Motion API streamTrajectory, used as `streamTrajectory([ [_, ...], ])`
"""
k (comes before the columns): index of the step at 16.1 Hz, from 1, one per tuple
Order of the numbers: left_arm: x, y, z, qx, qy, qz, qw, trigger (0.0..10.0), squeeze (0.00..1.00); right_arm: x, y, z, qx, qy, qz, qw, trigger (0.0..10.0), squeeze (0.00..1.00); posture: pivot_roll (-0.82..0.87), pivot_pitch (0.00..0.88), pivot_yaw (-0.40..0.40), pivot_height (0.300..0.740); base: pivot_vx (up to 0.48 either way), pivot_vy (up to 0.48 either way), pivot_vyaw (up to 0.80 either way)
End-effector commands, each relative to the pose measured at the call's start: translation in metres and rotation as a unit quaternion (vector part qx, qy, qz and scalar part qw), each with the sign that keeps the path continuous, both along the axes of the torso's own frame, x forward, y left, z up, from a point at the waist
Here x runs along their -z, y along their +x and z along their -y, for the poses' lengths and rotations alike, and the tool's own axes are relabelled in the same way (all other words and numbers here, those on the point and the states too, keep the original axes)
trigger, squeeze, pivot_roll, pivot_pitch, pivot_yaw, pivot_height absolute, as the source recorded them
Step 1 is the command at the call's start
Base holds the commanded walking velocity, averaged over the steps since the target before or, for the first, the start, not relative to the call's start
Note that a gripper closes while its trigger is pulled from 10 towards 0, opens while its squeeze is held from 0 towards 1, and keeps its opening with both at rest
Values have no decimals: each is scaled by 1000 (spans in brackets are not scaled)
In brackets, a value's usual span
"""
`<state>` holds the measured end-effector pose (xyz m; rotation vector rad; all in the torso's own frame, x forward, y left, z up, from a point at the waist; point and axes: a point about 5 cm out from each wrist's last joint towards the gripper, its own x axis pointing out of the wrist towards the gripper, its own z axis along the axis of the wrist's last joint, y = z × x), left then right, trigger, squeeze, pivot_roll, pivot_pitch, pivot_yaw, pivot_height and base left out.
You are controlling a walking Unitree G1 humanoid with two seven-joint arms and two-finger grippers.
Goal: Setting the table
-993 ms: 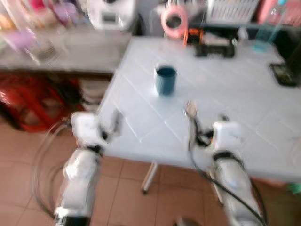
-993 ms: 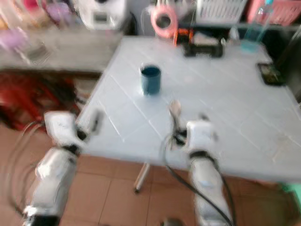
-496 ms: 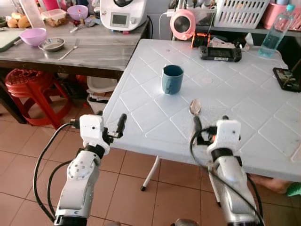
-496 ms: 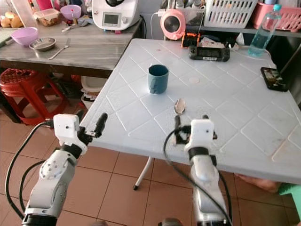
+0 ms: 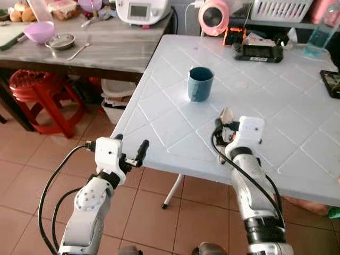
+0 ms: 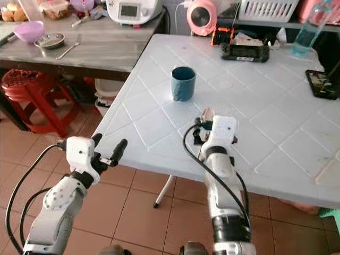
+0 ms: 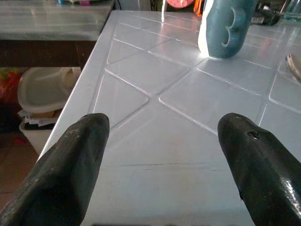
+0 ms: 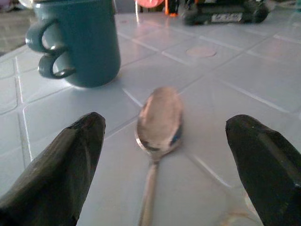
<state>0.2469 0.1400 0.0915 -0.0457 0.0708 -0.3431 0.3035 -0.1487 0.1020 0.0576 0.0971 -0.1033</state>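
Note:
My right gripper grabs the spoon by its handle [image 8: 149, 190] next, leaving the metal spoon's bowl end [image 8: 161, 118] free for setting the table.
A teal mug [image 5: 201, 83] stands upright on the white plastic table [image 5: 297, 106]. A metal spoon [image 5: 225, 116] lies flat a little nearer than the mug, bowl end toward it. My right gripper [image 5: 224, 127] is low over the table at the spoon's handle and open. In the right wrist view the spoon [image 8: 157, 117] lies between the spread fingers [image 8: 70, 160], with the mug [image 8: 77, 42] beyond. My left gripper [image 5: 130, 144] is open at the table's near left edge, holding nothing. Its wrist view looks across the tabletop toward the mug [image 7: 223, 28].
A wooden side table on the left carries a purple bowl [image 5: 38, 31], a metal bowl [image 5: 60, 41] and a white appliance [image 5: 143, 9]. A red stool [image 5: 37, 90] and a white bin [image 5: 119, 98] stand beneath. A black controller [image 5: 260, 51], bottle [image 5: 319, 37] and phone [image 5: 332, 82] sit far back.
The camera has steadied from a blur and shifted. My right arm has reached further over the table, its wrist now beside the spoon. The left arm has drawn back toward the near side.

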Motion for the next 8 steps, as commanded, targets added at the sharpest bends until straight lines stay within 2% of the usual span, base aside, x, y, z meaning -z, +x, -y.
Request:
streamTrajectory([
  [1, 1, -4, -1, 7, 6, -6, 1000, 10000, 0, 4, 4, -4, 6, 2, -23, 1000, 10000, 0, 3, 89, 48, 740, 0, 0, 0],
  [7, 3, -6, -4, 8, 9, -19, 1000, 10000, 0, 19, 4, -5, 3, 1, -73, 997, 9961, 0, 9, 100, 47, 740, 0, 0, 0],
  [8, 3, -6, -4, 8, 10, -21, 1000, 10000, 0, 18, 7, -6, -5, -1, -75, 997, 5765, 0, 8, 101, 48, 740, 0, 0, 0],
])
